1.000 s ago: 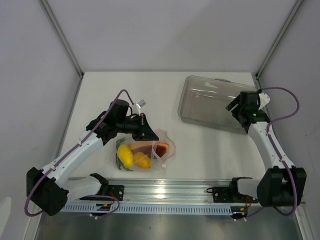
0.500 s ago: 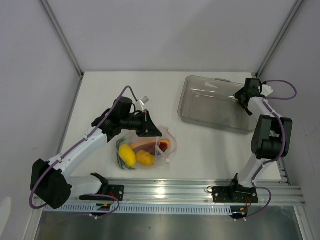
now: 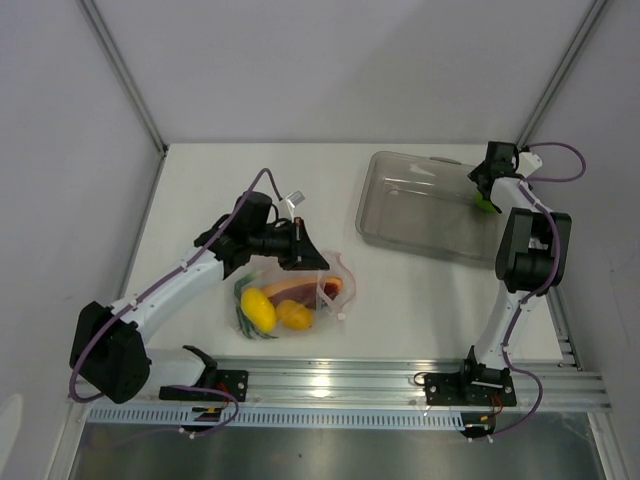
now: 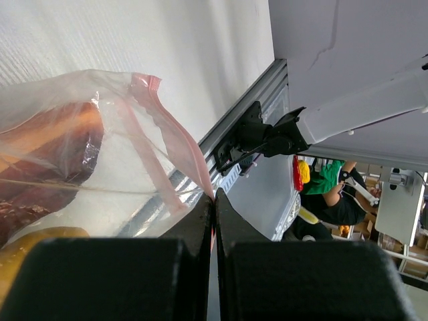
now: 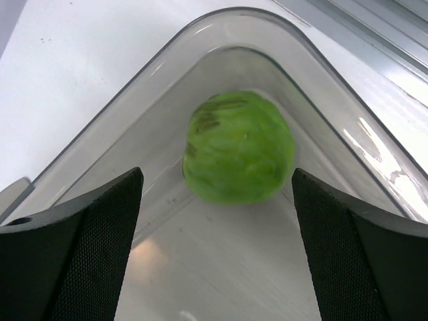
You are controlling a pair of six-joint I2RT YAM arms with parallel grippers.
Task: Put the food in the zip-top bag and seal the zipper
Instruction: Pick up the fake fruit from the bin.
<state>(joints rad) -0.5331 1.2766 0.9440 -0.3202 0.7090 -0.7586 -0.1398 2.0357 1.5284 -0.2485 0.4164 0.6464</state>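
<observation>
Most of the lime [image 3: 484, 203] [image 5: 239, 148] still shows beyond my right gripper's fingers, so it is too early to close. My right gripper moves lower first, then closes.
The clear zip-top bag [image 3: 300, 295] lies near the table's front with two yellow fruits [image 3: 258, 308], a reddish-brown meat slice [image 3: 295, 290] and a thin green vegetable inside. My left gripper [image 3: 308, 258] is shut on the bag's pink-red zipper edge [image 4: 175, 137] and holds the mouth up. The green lime [image 5: 239, 148] sits in a corner of the rigid clear tray [image 3: 420, 205]. My right gripper [image 3: 487, 190] is open just above the lime, with one finger [image 5: 73, 247] on each side of it, not touching.
The tray stands at the back right against the right wall frame. An aluminium rail [image 3: 340, 385] runs along the near edge. White walls enclose the table on three sides.
My right arm has swung back to the tray's far right corner, and the lime now shows under it. My left gripper has moved slightly right with the bag edge.
</observation>
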